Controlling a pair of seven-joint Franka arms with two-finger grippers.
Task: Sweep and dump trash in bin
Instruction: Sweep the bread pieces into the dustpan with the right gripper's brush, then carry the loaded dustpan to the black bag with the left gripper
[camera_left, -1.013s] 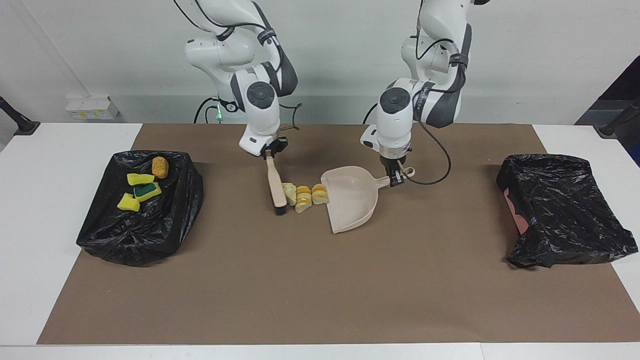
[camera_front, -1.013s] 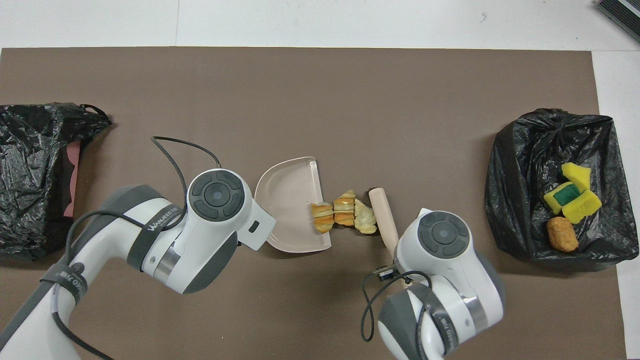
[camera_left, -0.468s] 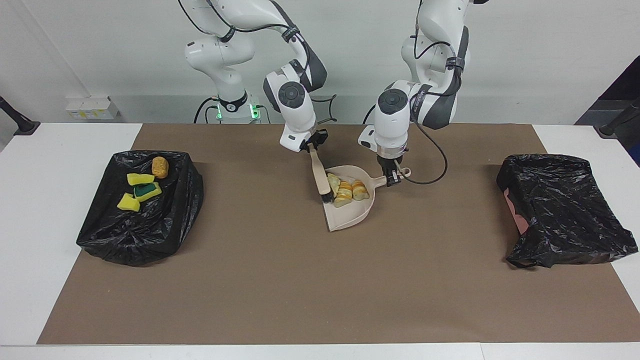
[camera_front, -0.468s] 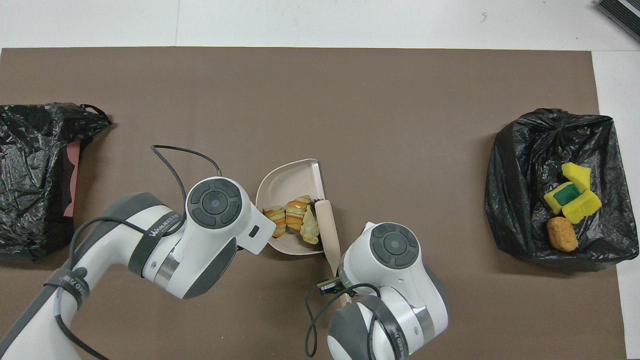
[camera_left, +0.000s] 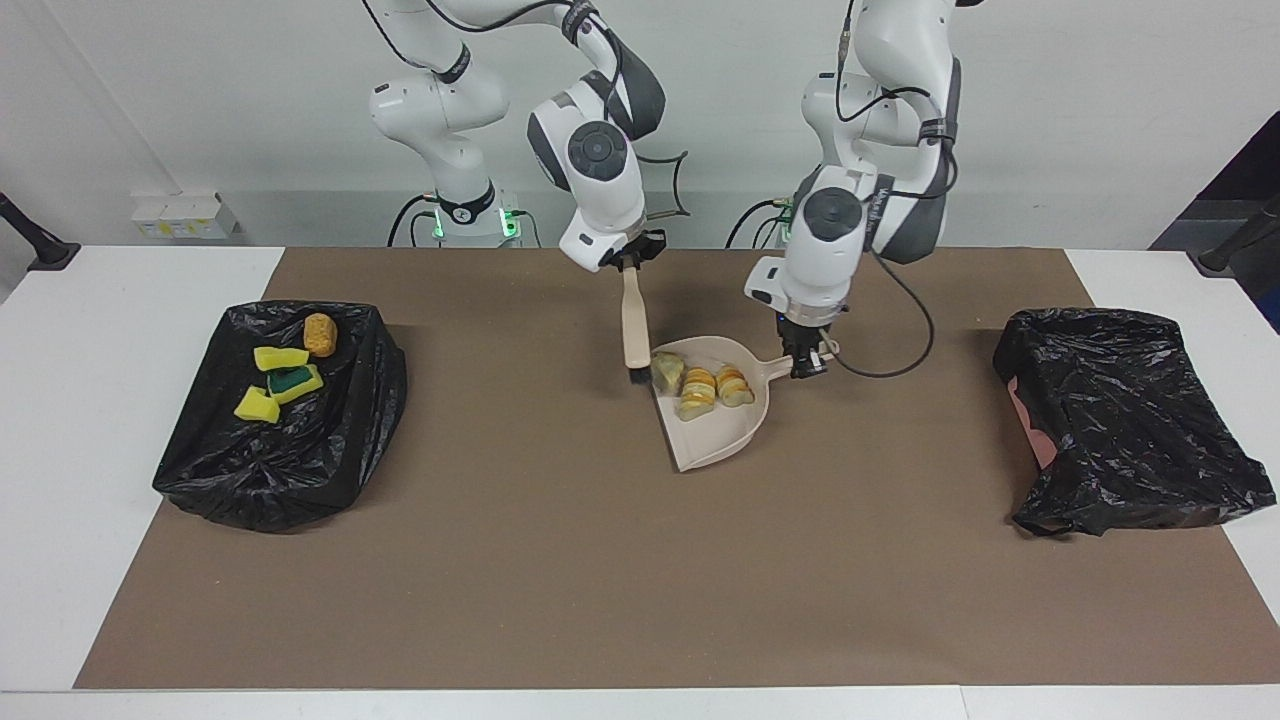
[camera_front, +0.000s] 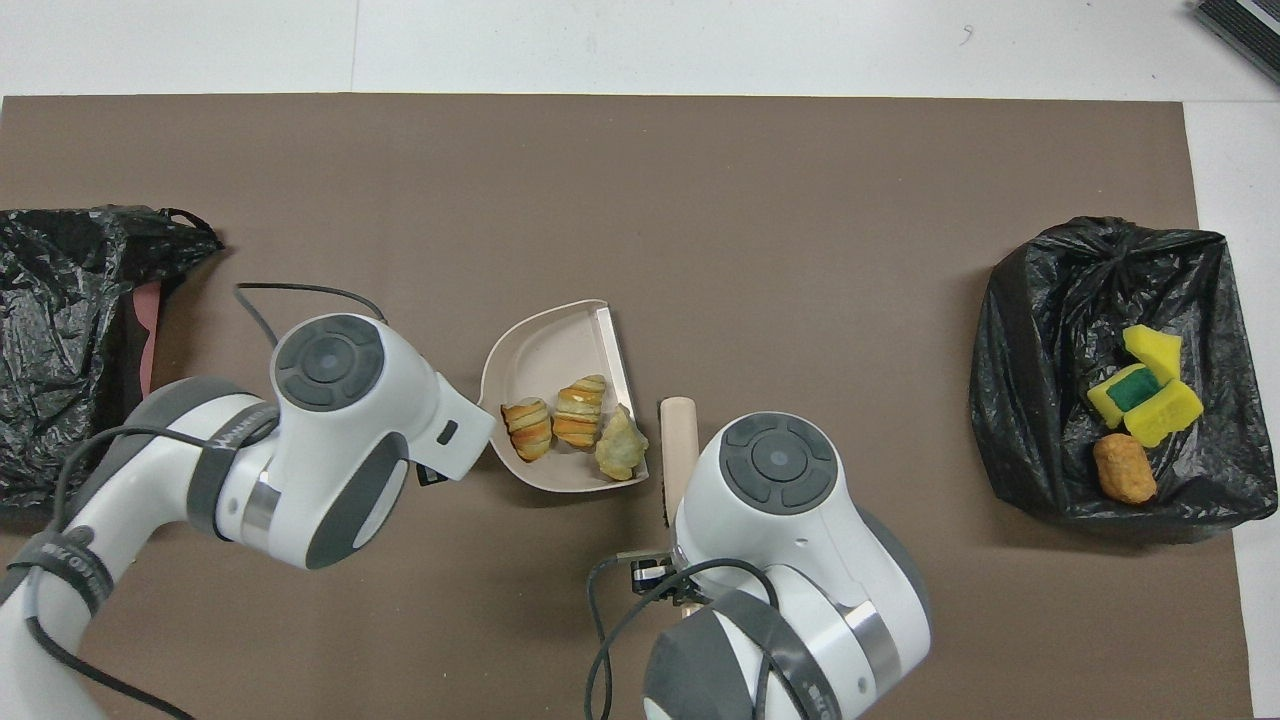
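Note:
The brush hangs above the brown mat beside the dustpan's open edge. The brush would fall if my right gripper opened now, so it is too early to release; I should first move it about 11 cm back toward my base and lower it about 9 cm.
Three bread-like chunks of trash lie in the beige dustpan at the middle of the mat. My left gripper is shut on the dustpan's handle. My right gripper is shut on the top of the beige brush. The brush is held at a slant with its black bristles beside the pan's open edge. The bin, lined with a black bag, stands at the right arm's end of the table. It holds yellow and green sponge pieces and a brown lump.
A second crumpled black bag with something pink under it lies at the left arm's end. A brown mat covers the table between the two bags. A cable loops from the left wrist beside the dustpan handle.
The brush pushed the three chunks off the mat and into the dustpan, then rose a little, still slanting. The dustpan shifted a little toward the left arm's end.

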